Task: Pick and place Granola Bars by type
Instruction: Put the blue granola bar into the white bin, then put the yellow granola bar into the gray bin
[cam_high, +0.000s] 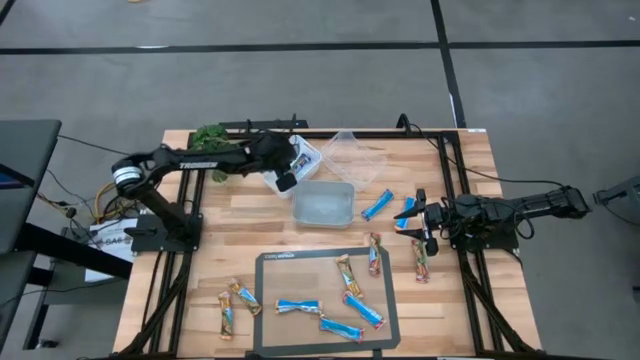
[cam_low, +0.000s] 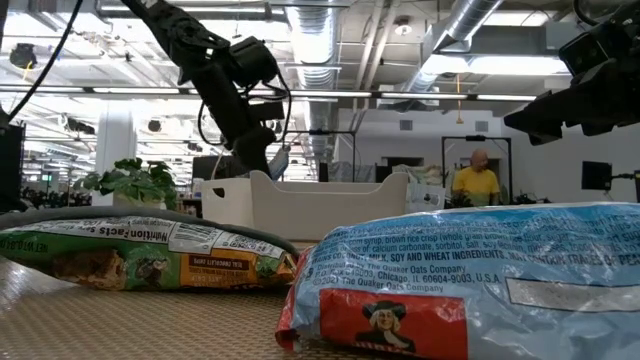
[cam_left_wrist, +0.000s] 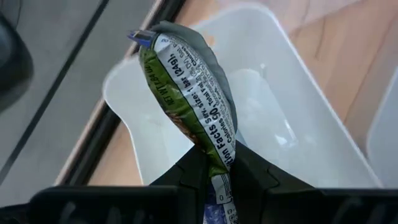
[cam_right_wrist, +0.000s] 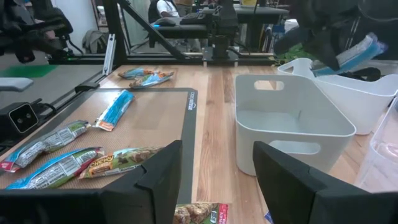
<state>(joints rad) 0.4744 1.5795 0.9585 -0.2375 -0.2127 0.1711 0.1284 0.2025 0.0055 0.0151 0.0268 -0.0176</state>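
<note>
The granola bar is over the white tub, inside the tub's sides, so it is now time for my left gripper to release it.
My left gripper (cam_high: 283, 165) (cam_left_wrist: 221, 180) hangs over the far white tub (cam_high: 303, 152) (cam_left_wrist: 298, 124), shut on one granola bar (cam_left_wrist: 193, 93) whose green-and-grey printed back faces the wrist camera. My right gripper (cam_high: 418, 222) (cam_right_wrist: 217, 180) is open, low over the table's right side beside a blue bar (cam_high: 405, 212); a tan bar (cam_right_wrist: 199, 214) lies just under its fingers. Several blue and tan bars lie flat on the dark-edged mat (cam_high: 268, 262) and on the wood around it. My left gripper pinches the bar between its two fingers near one crimped end (cam_left_wrist: 222, 163). The fingers slant downward over the tub, and the bar lies crosswise to them, sticking out to the side. The bar is lifted clear above the tub's open top.
A second white tub (cam_high: 323, 203) (cam_right_wrist: 292, 124) stands mid-table and a clear tub (cam_high: 358, 158) behind it. A potted plant (cam_high: 210, 135) sits at the far left corner. Two bars lie close before the low camera (cam_low: 150, 255) (cam_low: 480, 290). A person (cam_low: 478, 180) is in the room beyond.
</note>
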